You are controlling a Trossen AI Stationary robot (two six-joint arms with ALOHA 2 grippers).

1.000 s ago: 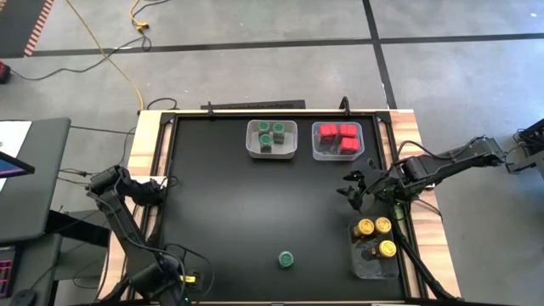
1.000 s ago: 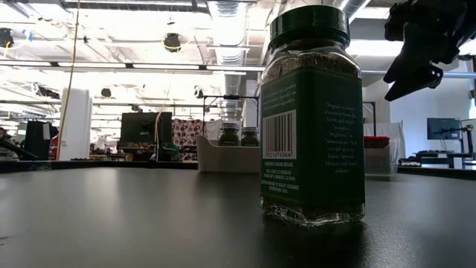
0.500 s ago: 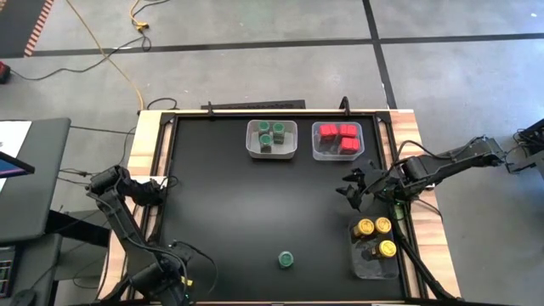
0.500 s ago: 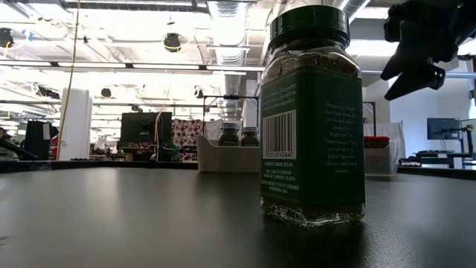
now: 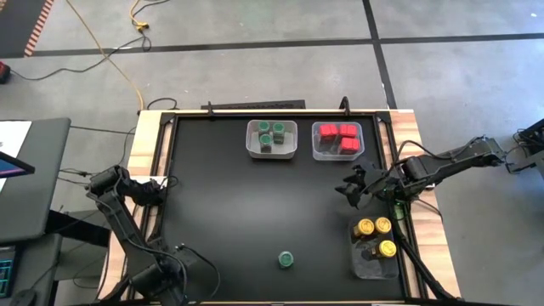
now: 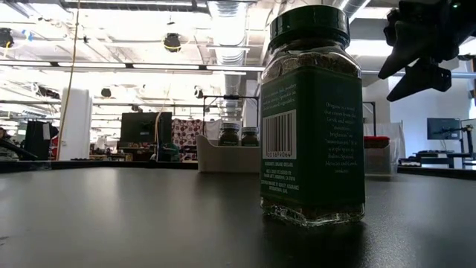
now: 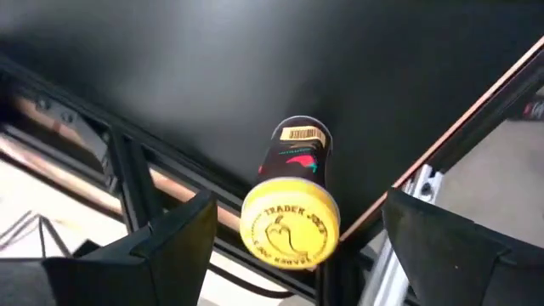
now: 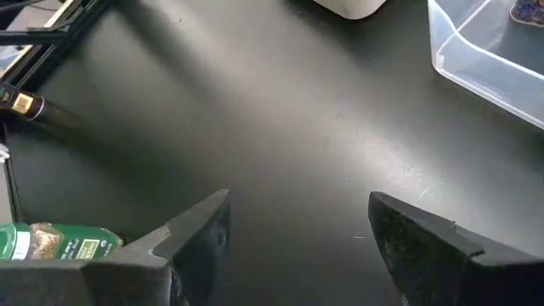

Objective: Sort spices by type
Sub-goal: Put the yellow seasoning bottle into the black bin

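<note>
The yellow lid (image 7: 290, 223) is below my left gripper's fingers, and they don't reach the jar body (image 7: 295, 155) yet, so the gripper should go lower before it closes on the yellow-lidded jar.
A yellow-lidded spice jar (image 7: 291, 223) stands upright on the black table close to its near left corner. My left gripper (image 7: 297, 202) hangs above it, pointing down. It is open, one finger to each side of the lid and clear of it. In the high view the left arm (image 5: 161, 274) covers this jar. A green-lidded jar (image 5: 286, 259) (image 6: 312, 112) stands alone near the table's near edge. My right gripper (image 5: 351, 187) (image 6: 387, 87) (image 8: 297, 204) hovers open and empty over the right part of the table.
At the far edge stand a clear bin with green-lidded jars (image 5: 271, 138) and a clear bin with red boxes (image 5: 337, 140). A third bin (image 5: 375, 248) at the near right holds yellow-lidded jars. The black table top (image 5: 229, 204) is bare in the middle.
My left gripper has rolled about its own downward line while staying over the near left corner. My right gripper has also rolled a little in place; its fingers show at a different angle in the low view. No jar has moved.
</note>
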